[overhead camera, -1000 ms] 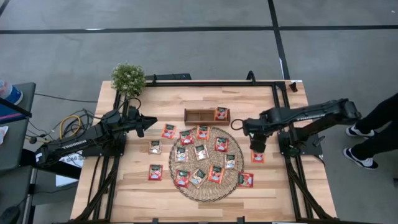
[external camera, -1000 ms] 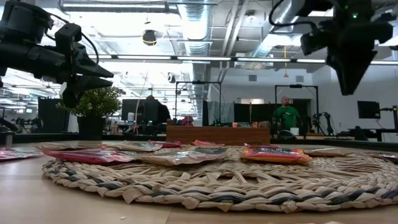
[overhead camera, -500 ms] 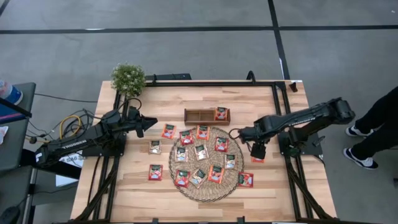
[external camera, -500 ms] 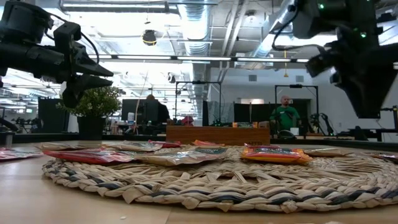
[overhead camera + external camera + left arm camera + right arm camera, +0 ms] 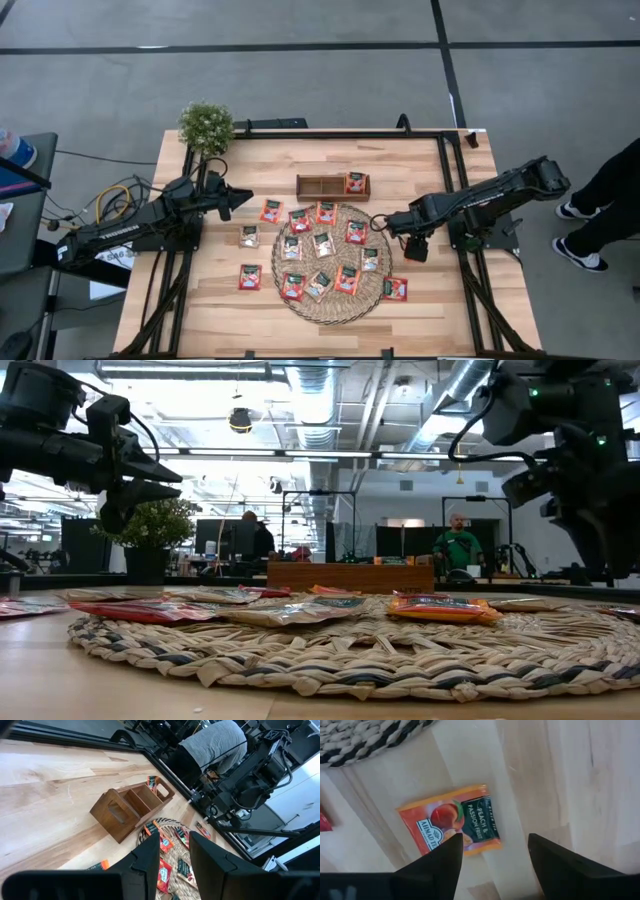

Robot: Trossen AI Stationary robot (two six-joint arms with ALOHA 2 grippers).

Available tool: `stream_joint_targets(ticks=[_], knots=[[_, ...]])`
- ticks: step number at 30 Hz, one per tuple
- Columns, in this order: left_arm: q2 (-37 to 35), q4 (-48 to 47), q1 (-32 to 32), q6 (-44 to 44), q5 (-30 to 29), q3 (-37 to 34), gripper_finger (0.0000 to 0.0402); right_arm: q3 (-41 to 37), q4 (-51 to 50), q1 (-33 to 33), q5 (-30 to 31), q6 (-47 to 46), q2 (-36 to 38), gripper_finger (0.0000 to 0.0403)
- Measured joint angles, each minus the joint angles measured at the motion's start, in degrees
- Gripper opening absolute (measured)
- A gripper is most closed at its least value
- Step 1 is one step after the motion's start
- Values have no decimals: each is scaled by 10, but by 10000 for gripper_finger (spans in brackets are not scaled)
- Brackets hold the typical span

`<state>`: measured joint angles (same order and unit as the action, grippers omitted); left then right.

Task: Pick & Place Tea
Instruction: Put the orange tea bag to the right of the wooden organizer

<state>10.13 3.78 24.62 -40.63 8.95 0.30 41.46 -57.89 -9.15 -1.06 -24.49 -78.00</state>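
Observation:
Both fingers are still above the peach sachet's dark band (image 5: pixel 479 821), short of the table, so my right gripper lowers first, then closes on the peach sachet.
Several red-orange tea sachets lie flat on the round wicker mat (image 5: pixel 372 296), and others lie on the bare table around it (image 5: pixel 250 277). One sachet (image 5: pixel 356 183) sits in the right compartment of the small wooden tray (image 5: pixel 318 186). One peach sachet (image 5: pixel 455 827) lies on the wood just right of the mat. My right gripper (image 5: pixel 415 248) (image 5: pixel 492 852) hangs over it, pointing down and open, one finger above the sachet and the other clear of it. My left gripper (image 5: pixel 235 197) (image 5: pixel 175 855) waits level above the table's left part, open and with nothing in it.
A potted plant (image 5: pixel 206 126) stands at the far left corner. A sachet (image 5: pixel 395 289) lies at the mat's near right rim. A person's legs (image 5: pixel 610 200) show beyond the right edge. Bare wood runs along the near edge and far right.
My right gripper has come down toward the table, over the peach sachet right of the mat, which it now covers in the high view. The sachets have not moved.

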Motion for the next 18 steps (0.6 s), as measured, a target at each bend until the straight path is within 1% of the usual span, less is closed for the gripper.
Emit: stream_joint_targets(ticks=[6, 8, 13, 18], knots=[[0, 1, 0, 0, 5, 0, 95, -27, 25, 6, 4, -1, 0, 219], [0, 1, 0, 0, 5, 0, 95, -29, 31, 14, 13, -1, 0, 219], [0, 1, 0, 0, 5, 0, 95, -30, 49, 31, 12, 4, 0, 218], [0, 1, 0, 0, 5, 0, 95, -30, 50, 29, 12, 9, -1, 217]])
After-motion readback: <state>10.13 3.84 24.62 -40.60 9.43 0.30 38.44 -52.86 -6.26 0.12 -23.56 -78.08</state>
